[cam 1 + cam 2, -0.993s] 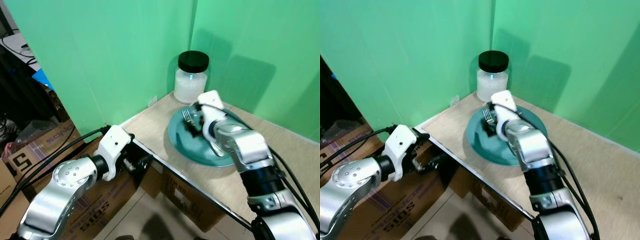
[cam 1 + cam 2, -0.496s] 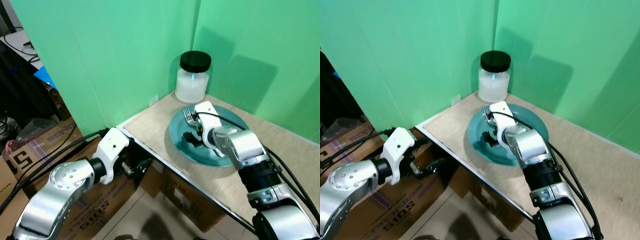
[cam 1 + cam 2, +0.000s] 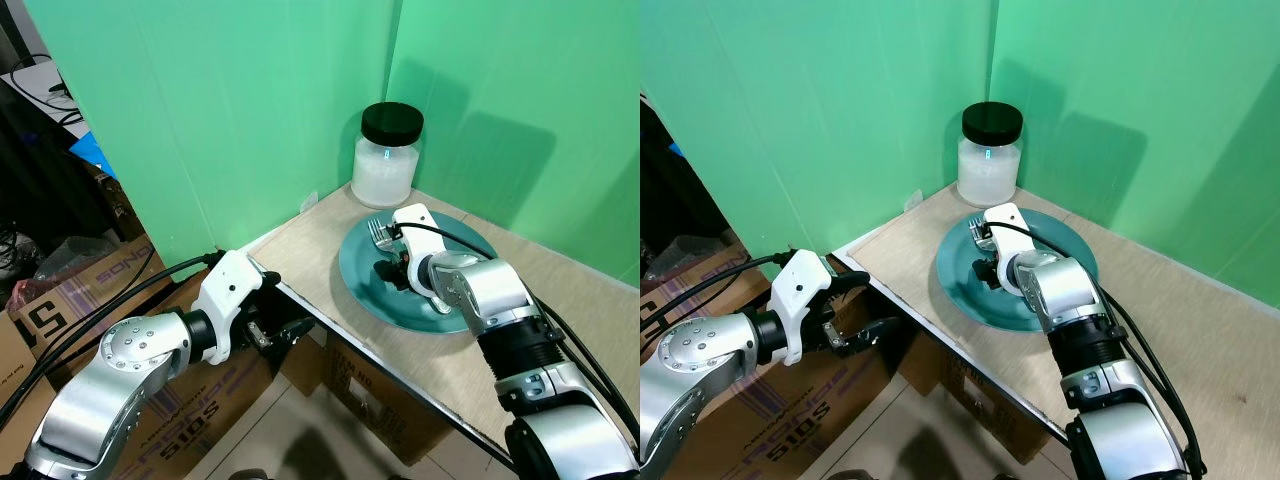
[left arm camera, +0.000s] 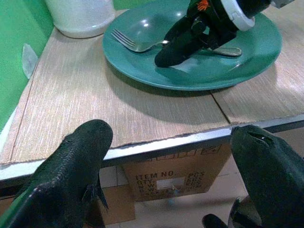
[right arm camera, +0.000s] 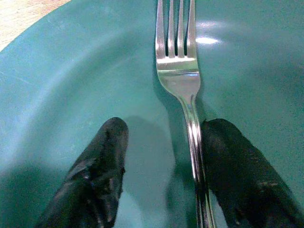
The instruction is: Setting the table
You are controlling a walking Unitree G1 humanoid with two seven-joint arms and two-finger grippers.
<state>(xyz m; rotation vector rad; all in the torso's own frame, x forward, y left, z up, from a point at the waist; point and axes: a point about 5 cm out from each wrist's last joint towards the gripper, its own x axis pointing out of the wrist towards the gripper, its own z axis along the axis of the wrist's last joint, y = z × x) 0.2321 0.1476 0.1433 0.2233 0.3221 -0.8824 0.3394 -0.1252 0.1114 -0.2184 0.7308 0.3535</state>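
Next, my right gripper grabs the silver fork by its slim handle just behind the fork's head [image 5: 194, 143], since the fork's pointed tines lie on the plate.
A teal plate [image 3: 362, 285] lies on the wooden table near its left edge. A silver fork [image 3: 378, 232] rests on it, tines toward the jar. My right gripper [image 3: 390, 273] is down on the plate, closing on the fork's handle, fingertips touching the plate. In the right wrist view the fork [image 5: 178, 71] runs between the two fingers [image 5: 97, 171], its handle lying against the inner side of one. My left gripper [image 3: 278, 326] hangs open above the table's left edge; its wrist view looks across the plate [image 4: 142, 66].
A white jar with a black lid [image 3: 387, 155] stands in the corner behind the plate. Green walls close off the back and left. Cardboard boxes [image 3: 70, 290] and black cables lie on the floor under and beside the table edge [image 3: 330, 335].
My right gripper has drawn back a little from over the fork's tines toward its handle and sits low on the plate. The left gripper rose slightly. The fork has stayed put.
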